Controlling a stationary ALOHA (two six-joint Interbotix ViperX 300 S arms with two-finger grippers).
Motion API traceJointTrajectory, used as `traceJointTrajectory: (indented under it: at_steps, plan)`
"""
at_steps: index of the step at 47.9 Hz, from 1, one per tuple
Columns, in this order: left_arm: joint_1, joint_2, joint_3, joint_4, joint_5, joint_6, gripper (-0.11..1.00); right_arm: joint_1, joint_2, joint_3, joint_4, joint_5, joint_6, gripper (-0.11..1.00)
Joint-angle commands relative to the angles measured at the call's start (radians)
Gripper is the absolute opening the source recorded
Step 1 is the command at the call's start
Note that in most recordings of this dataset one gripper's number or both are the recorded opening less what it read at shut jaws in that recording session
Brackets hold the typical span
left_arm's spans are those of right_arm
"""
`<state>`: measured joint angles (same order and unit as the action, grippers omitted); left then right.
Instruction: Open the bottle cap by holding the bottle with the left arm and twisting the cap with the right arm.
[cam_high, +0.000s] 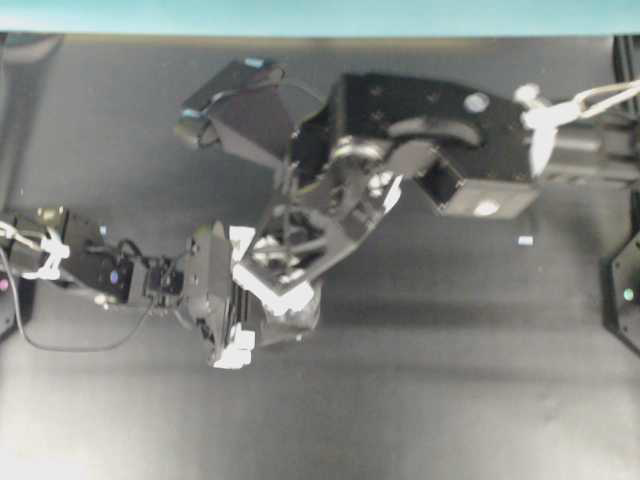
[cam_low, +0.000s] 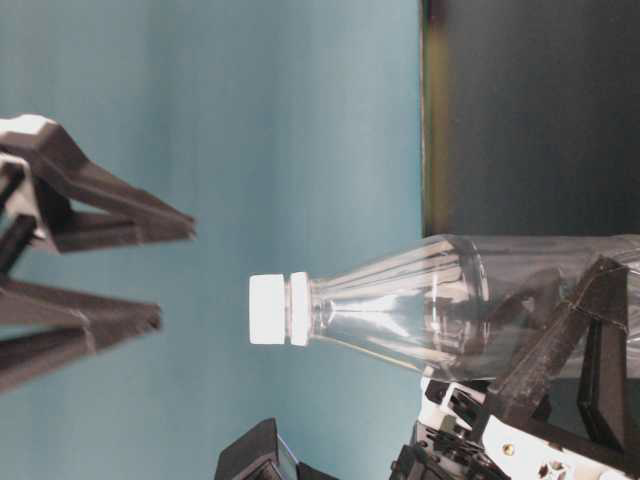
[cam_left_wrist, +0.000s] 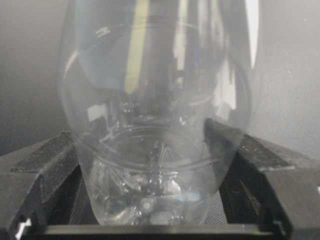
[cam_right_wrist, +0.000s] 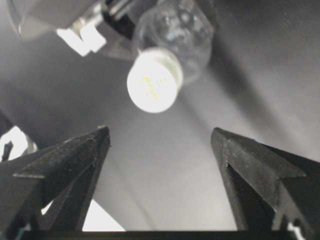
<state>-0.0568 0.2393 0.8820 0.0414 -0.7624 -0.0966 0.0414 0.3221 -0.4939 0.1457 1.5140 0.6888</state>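
My right gripper grabs the white cap by its round side (cam_right_wrist: 173, 68) next, to twist the clear bottle (cam_right_wrist: 192, 42) open.
The clear bottle (cam_low: 420, 300) is gripped at its lower body by my left gripper (cam_left_wrist: 150, 150), whose black fingers (cam_left_wrist: 235, 150) press on both sides of it. The white bottle cap (cam_low: 268, 310) sits on the neck, bare and untouched. My right gripper (cam_low: 172, 272) is open and empty, in line with the cap but a short gap away from it. In the right wrist view the cap (cam_right_wrist: 154, 80) lies ahead of my spread right gripper (cam_right_wrist: 160, 131), slightly left of centre. In the overhead view the right gripper (cam_high: 285, 255) hangs over the bottle (cam_high: 295, 315) and hides the cap.
The dark table top (cam_high: 450, 380) spreads around both arms. A tiny white fleck (cam_high: 525, 240) lies to the right. A teal wall (cam_high: 320, 15) runs along the far edge.
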Motion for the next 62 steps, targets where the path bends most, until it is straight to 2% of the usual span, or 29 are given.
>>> traceJointTrajectory:
  at_steps: [1,26,31,37,41,48,53,59,62]
  plan:
    - [-0.006,-0.002,-0.011,0.005,-0.003,-0.003,0.81,0.006,0.005,0.006,0.000,-0.037,0.012,0.78]
    - [-0.006,-0.002,-0.011,0.005,0.003,-0.003,0.81,0.006,-0.003,0.123,-0.002,-0.158,0.014,0.75]
    - [-0.006,-0.002,-0.009,0.005,0.003,-0.003,0.81,0.009,-0.003,0.129,-0.002,-0.160,0.008,0.64]
    - [-0.006,-0.002,-0.008,0.005,0.005,-0.003,0.81,0.009,-0.003,0.137,-0.002,-0.160,-0.003,0.38]
    - [-0.006,-0.002,-0.008,0.005,0.005,-0.003,0.81,0.006,-0.003,0.141,-0.002,-0.160,-0.029,0.38]
    - [-0.006,-0.002,-0.008,0.005,0.005,-0.003,0.81,0.006,-0.002,0.137,0.000,-0.155,-0.115,0.38]
    - [-0.006,-0.003,-0.008,0.005,0.005,-0.003,0.81,0.005,-0.002,0.137,-0.002,-0.153,-0.210,0.38]
    - [-0.006,-0.002,-0.008,0.005,0.005,-0.003,0.81,0.006,0.000,0.132,0.002,-0.149,-0.387,0.38]
    - [-0.006,-0.002,-0.008,0.005,0.005,-0.003,0.81,0.005,0.002,0.127,0.002,-0.149,-0.495,0.38]
